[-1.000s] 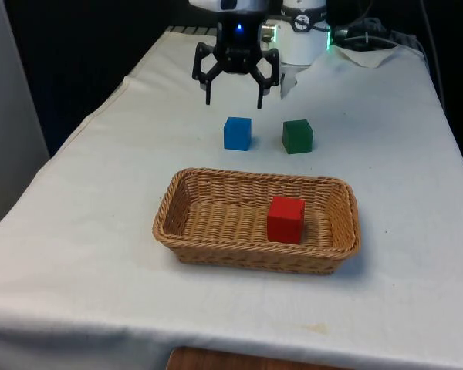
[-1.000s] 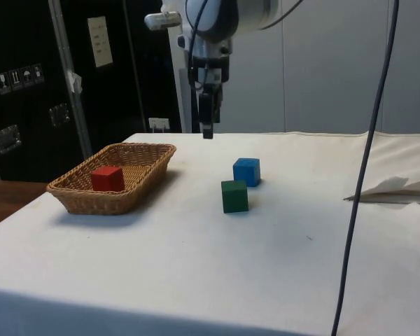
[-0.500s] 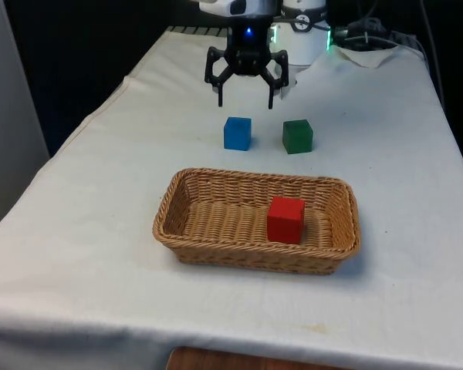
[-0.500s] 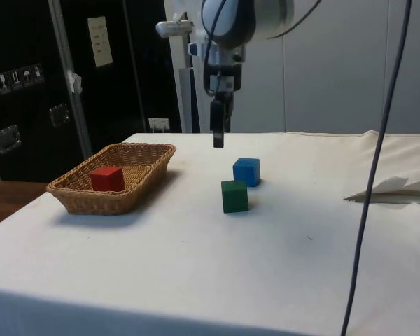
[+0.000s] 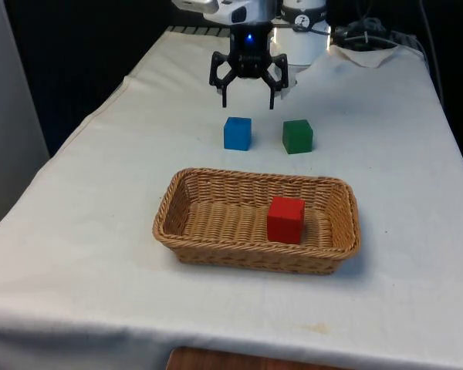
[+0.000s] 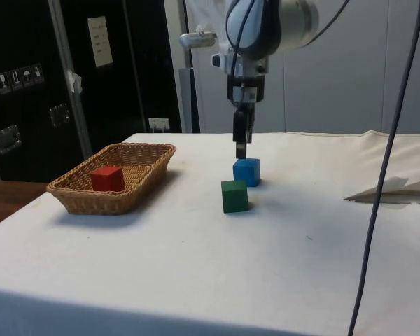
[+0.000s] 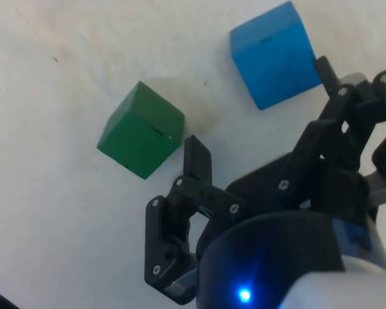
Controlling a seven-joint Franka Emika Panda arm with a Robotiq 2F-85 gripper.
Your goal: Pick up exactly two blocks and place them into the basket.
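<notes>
My gripper grabs the blue block point(image 5: 237, 133) by its opposite sides next, so that it joins the red block in the wicker basket.
A wicker basket point(image 5: 177, 202) point(image 6: 150, 157) lies near the table's front with a red block point(image 5: 285, 220) point(image 6: 108, 178) inside it. Behind it on the cloth stand a blue block point(image 5: 237, 133) point(image 6: 246, 171) point(image 7: 275, 55) and a green block point(image 5: 297, 136) point(image 6: 234, 196) point(image 7: 141, 129), a small gap apart. My gripper point(image 5: 248, 102) point(image 6: 240, 150) point(image 7: 261, 116) hangs open and empty a little above the table, just over the blue block. Its fingertips point down and touch neither block.
A crumpled fold of white cloth point(image 5: 363, 54) point(image 6: 395, 189) lies at the far end near the robot's base. The table's side edges run close on the front view's left point(image 5: 92, 123) and right.
The gripper has moved away from the basket side, towards the front view's right, and come down to hang just above the blue block. It stays open. The blocks have not moved.
</notes>
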